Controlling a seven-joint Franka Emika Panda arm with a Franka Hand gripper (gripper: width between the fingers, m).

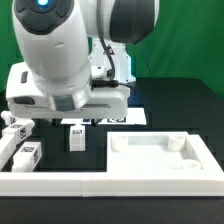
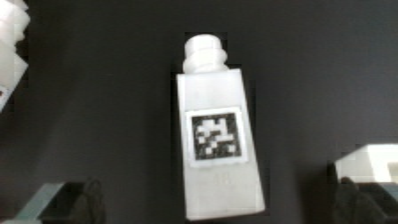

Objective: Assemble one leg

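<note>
My gripper reaches the leg and picks it up by its plain end point(image 2: 226, 198) next, which leaves the leg's round peg free to fit into the white panel.
The leg point(image 2: 215, 135) is a small white post with a black-and-white tag on its side and a round peg at one end. In the exterior view it point(image 1: 75, 136) lies flat on the black table just under the arm's hand. My gripper point(image 2: 214, 205) is open and above the leg. Its dark fingertips point(image 2: 71, 202) sit wide on either side of the leg's plain end, and neither touches it. In the exterior view the gripper point(image 1: 74, 112) is mostly hidden by the white arm body.
Three more tagged white legs point(image 1: 26, 155) lie at the exterior view's left. The large flat white panel point(image 1: 160, 155) lies at the right. The marker board point(image 1: 112, 119) lies behind the leg. A white rail point(image 1: 60, 186) runs along the front. Another white part point(image 2: 370, 165) is beside one finger.
</note>
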